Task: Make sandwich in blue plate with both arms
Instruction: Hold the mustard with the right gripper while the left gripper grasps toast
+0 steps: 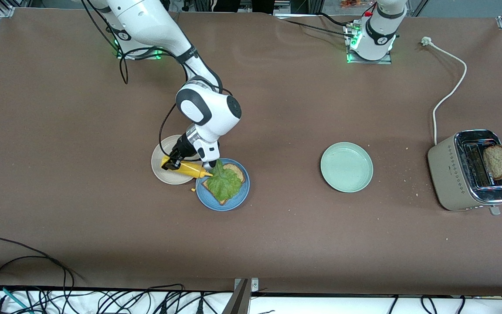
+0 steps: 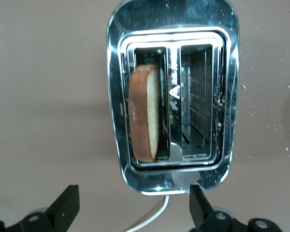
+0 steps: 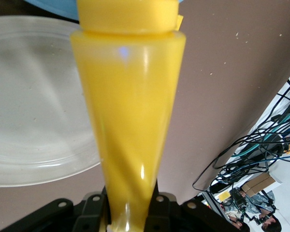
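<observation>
The robot's left gripper should next grab the toasted slice by its crust edge point(image 1: 498, 155), which sticks out of the slot. Then it can finish the sandwich on the blue plate point(image 1: 216, 205).
On the blue plate point(image 1: 216, 205) lies one brown bread slice point(image 1: 237, 171) with a ruffled green lettuce leaf point(image 1: 225, 183) on top. My right gripper point(image 1: 173, 162) is shut on a yellow squeeze bottle point(image 1: 188, 169), which lies tilted with its nozzle at the edge of the lettuce. In the right wrist view the bottle point(image 3: 130, 111) fills the middle, clamped at its base by the jaws. My left gripper point(image 2: 134, 208) hangs open over the toaster point(image 2: 171, 96), its fingers point(image 2: 67, 205) spread wide. A second toasted slice point(image 2: 144, 113) stands in one slot.
A beige plate point(image 1: 164, 174) touches the blue plate on the side toward the right arm's end. A mint-green plate point(image 1: 347, 167) sits mid-table. The toaster point(image 1: 451, 174) stands at the left arm's end, its white cable point(image 1: 451, 93) running toward the bases. Crumbs lie around it.
</observation>
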